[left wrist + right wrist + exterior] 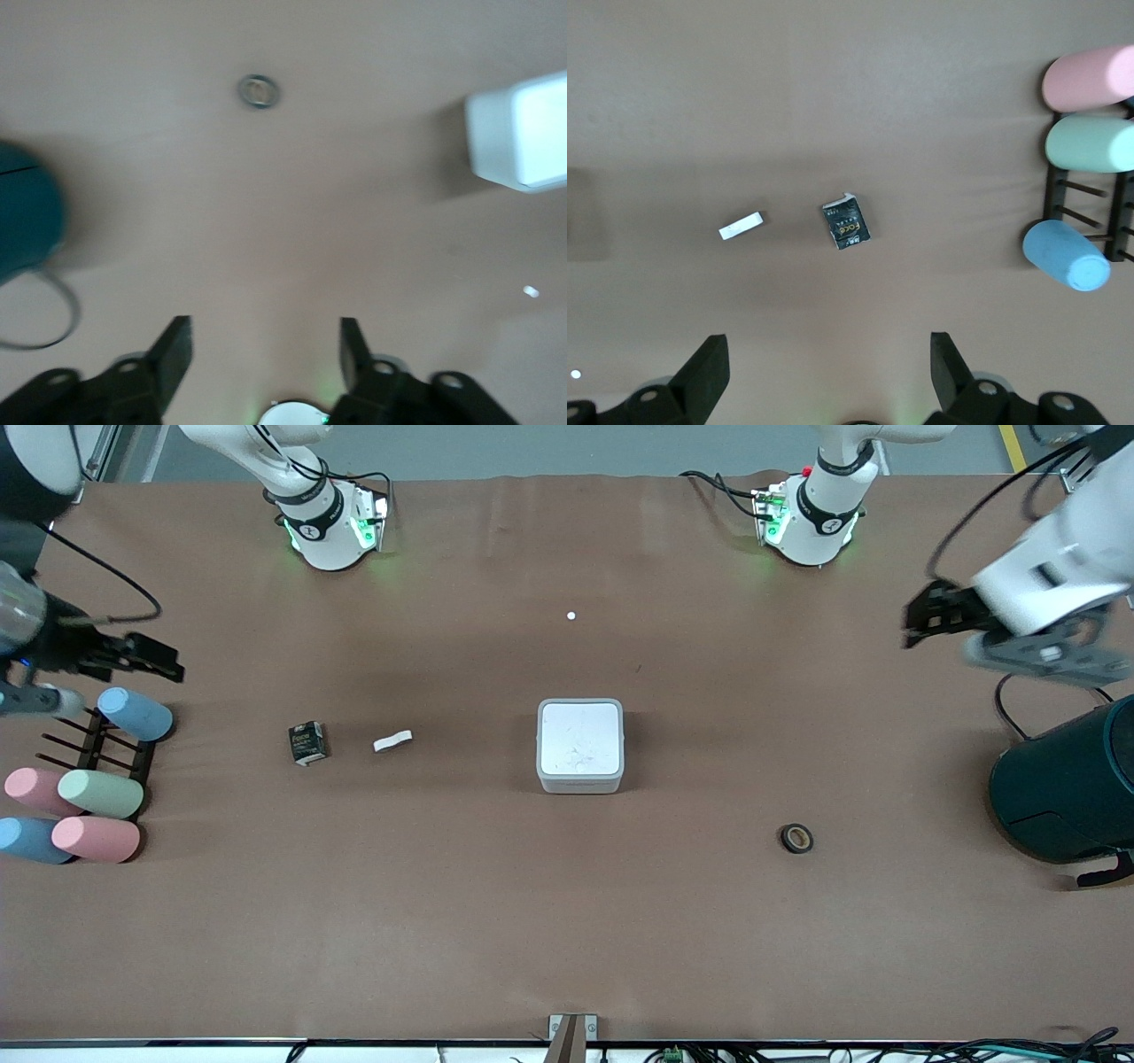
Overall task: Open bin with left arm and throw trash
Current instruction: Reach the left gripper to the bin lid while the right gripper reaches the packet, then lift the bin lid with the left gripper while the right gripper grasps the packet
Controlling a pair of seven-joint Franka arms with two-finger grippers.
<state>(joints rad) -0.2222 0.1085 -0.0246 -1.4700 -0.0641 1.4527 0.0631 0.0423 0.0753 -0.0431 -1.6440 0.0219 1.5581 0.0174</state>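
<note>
My right gripper grips the packet by its gold-lettered end [305,734] next, to throw the black packet into the white square bin [580,745].
The white square bin [580,745] sits mid-table with its lid shut; it also shows in the left wrist view [523,133]. The black packet [307,743] and the white paper strip [392,740] lie beside it toward the right arm's end; both show in the right wrist view, packet [846,223] and strip [741,226]. The dark tape ring [796,838] lies nearer the front camera, toward the left arm's end, and shows in the left wrist view [258,90]. My left gripper [926,622] is open, up over the table's left-arm end. My right gripper [151,660] is open, up over the right-arm end.
A large dark teal cylinder [1067,784] stands at the left arm's end. Several pastel cylinders [84,797] rest on a black rack [111,746] at the right arm's end. A tiny white dot [571,615] lies farther from the front camera than the bin.
</note>
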